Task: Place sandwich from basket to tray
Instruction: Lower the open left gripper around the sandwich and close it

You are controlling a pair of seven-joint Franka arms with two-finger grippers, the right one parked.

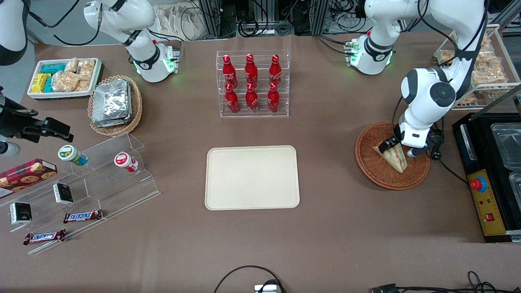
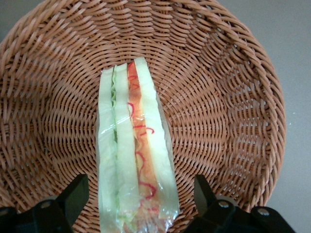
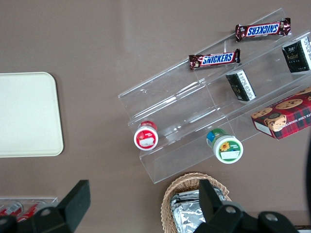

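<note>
The sandwich needs to go on the tray (image 1: 252,178), so my left gripper will grab it by its thick end (image 1: 392,151) next.
The sandwich (image 1: 394,156), a clear-wrapped wedge of pale bread with red, orange and green filling, lies in the reddish-brown wicker basket (image 1: 374,179). My left gripper (image 1: 398,149) is down in the basket, open, with one finger on each side of the sandwich and a gap at both. The left wrist view shows the sandwich (image 2: 133,155) on the basket weave (image 2: 218,97) between the fingers of the gripper (image 2: 138,194). The cream-beige tray (image 1: 252,178) lies bare at the table's middle, also in the right wrist view (image 3: 26,114).
A clear rack of red bottles (image 1: 252,85) stands farther from the camera than the tray. A black machine (image 1: 486,175) and a wire rack of snacks (image 1: 484,69) sit at the working arm's end. A foil-packet basket (image 1: 115,105), white bin (image 1: 65,77) and acrylic shelf (image 1: 81,183) sit toward the parked arm's end.
</note>
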